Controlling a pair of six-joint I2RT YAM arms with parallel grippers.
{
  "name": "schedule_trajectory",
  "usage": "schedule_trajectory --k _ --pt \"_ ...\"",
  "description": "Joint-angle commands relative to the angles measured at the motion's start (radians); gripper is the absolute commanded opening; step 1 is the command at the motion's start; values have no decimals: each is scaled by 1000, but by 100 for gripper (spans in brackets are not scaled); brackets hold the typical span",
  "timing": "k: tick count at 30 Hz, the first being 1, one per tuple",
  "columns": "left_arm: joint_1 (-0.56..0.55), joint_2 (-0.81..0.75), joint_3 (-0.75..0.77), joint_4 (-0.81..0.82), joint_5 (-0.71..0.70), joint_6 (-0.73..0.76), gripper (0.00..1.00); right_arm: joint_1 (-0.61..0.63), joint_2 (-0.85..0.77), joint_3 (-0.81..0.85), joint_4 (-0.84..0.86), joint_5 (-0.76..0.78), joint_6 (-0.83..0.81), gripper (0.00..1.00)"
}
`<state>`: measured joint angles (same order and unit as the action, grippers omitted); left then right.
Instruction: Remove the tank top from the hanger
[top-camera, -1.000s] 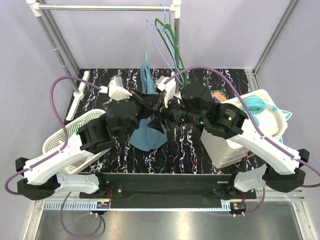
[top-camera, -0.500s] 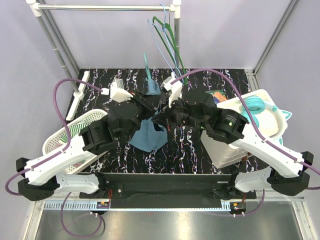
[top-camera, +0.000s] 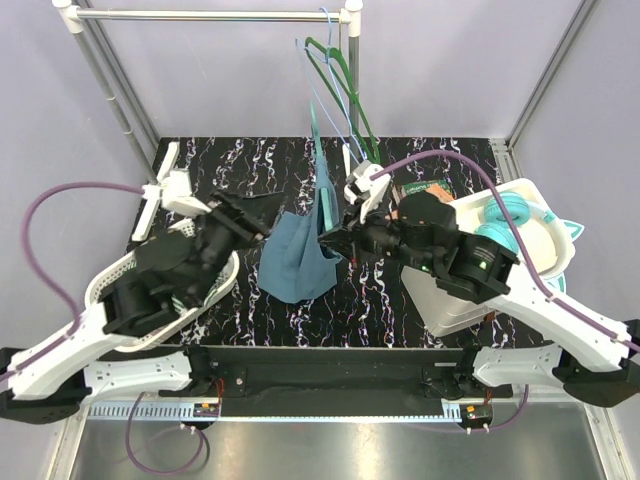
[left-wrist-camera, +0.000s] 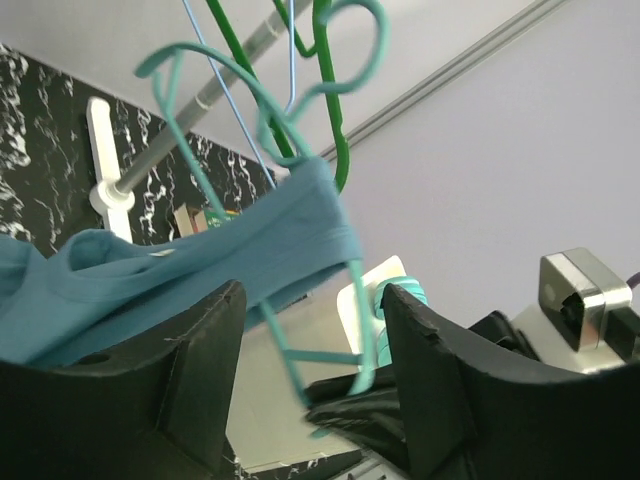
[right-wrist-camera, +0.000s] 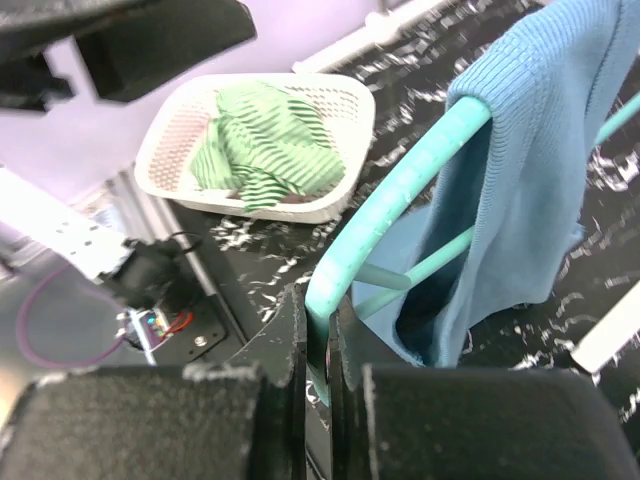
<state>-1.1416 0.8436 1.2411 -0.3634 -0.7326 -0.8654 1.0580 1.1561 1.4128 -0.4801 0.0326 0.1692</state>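
Note:
The left gripper grabs the teal hanger by its bare far end (top-camera: 312, 108) (left-wrist-camera: 156, 68) next, which leaves the strap-draped end free for removing the tank top.
The blue tank top (top-camera: 296, 262) hangs from a teal hanger (top-camera: 322, 170), its lower part bunched on the black marbled table. My right gripper (top-camera: 336, 240) is shut on the hanger's lower end; in the right wrist view the jaws (right-wrist-camera: 318, 345) pinch the teal bar (right-wrist-camera: 400, 190), with the tank top (right-wrist-camera: 530, 170) draped over it. My left gripper (top-camera: 255, 215) stands open just left of the garment, touching nothing. In the left wrist view its fingers (left-wrist-camera: 205, 370) are spread, and a strap of the tank top (left-wrist-camera: 290, 235) lies over the hanger (left-wrist-camera: 365, 300) beyond them.
A white basket (top-camera: 118, 285) holding a green garment (right-wrist-camera: 262, 140) sits at the left. A white bin (top-camera: 525, 205) with teal hangers stands at the right. Green and blue hangers (top-camera: 340, 75) hang from the rack rail (top-camera: 210, 15) at the back.
My left gripper opened, let go of the tank top and drew back to the left. My right gripper shut on the hanger and carried it to the right.

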Motion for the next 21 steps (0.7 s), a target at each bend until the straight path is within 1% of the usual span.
schedule_trajectory --k 1,2,4,6,7,8,9,10,11,12,13,14,16,17,20,21 --pt "8 -100 -46 58 36 175 69 -7 -84 20 95 -107 -51 0" --pt "11 -113 -37 43 36 178 71 -7 -94 14 91 -129 -56 0" --pt "17 -109 13 6 44 181 80 -7 -122 -18 90 -184 -66 0" --pt "22 -71 88 1 77 215 83 -7 -147 -40 92 -230 -80 0" --pt "23 -54 115 -6 120 218 85 -6 -153 -55 94 -244 -100 0" --pt "28 -34 144 -18 140 210 87 -7 -157 -60 95 -255 -111 0" --pt "45 9 196 -35 157 163 88 -7 -167 -61 98 -269 -118 0" --pt "61 26 214 -78 203 119 87 -6 -170 -64 103 -273 -137 0" --pt "84 43 228 -88 240 73 83 -6 -173 -64 104 -281 -148 0" --pt "142 58 228 -88 286 -29 81 -7 -177 -63 104 -289 -157 0" --pt "172 64 222 -86 361 -85 74 -6 -179 -61 107 -289 -163 0" --pt "218 68 207 -86 387 -194 72 -7 -183 -60 107 -293 -165 0" --pt "253 81 192 -60 447 -269 70 -6 -194 -60 113 -293 -165 0" --pt "279 84 186 -57 456 -340 69 -6 -197 -63 117 -295 -165 0" --pt "308 101 178 -39 466 -420 69 -6 -216 -89 133 -300 -165 0" --pt "316 106 179 -16 479 -425 68 -7 -222 -103 138 -303 -165 0"
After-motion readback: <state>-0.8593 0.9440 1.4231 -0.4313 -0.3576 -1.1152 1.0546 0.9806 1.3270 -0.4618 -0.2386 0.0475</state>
